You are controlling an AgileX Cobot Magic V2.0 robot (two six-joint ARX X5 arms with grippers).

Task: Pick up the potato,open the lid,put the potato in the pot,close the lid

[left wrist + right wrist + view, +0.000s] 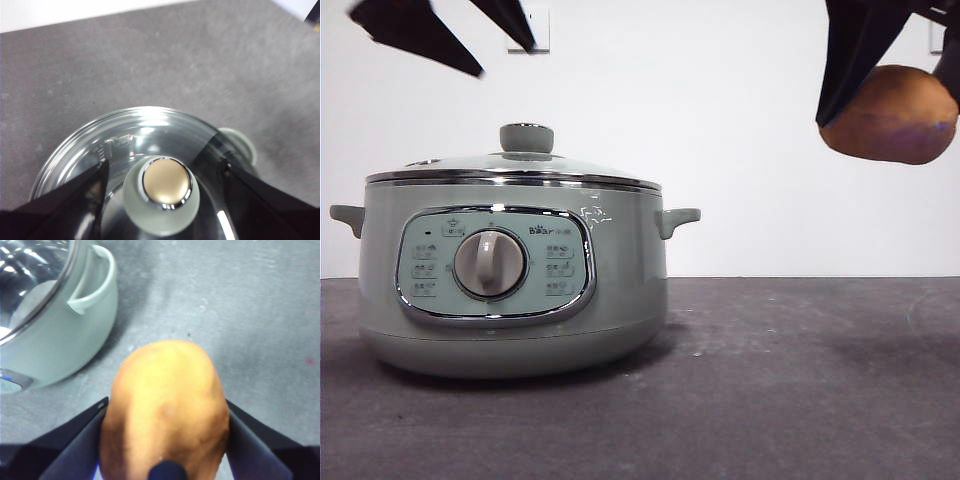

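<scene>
I will grab the glass lid by its knob (526,138) next with my left gripper, to open the pot for the potato (892,115).
The sage-green pot (510,290) stands at the left of the table with the glass lid (510,166) on it. The lid's knob (527,137) is free. My left gripper (460,40) hangs open above the lid; in the left wrist view its jaws stand on either side of the knob (162,195), not touching it. My right gripper (895,60) is shut on the orange-brown potato (892,115) and holds it high at the right, well clear of the pot. The right wrist view shows the potato (165,410) between the jaws, with the pot's handle (95,282) beyond.
The dark grey table (800,380) stretches bare to the right of the pot. A white wall stands behind, with a socket plate (538,30) near the top.
</scene>
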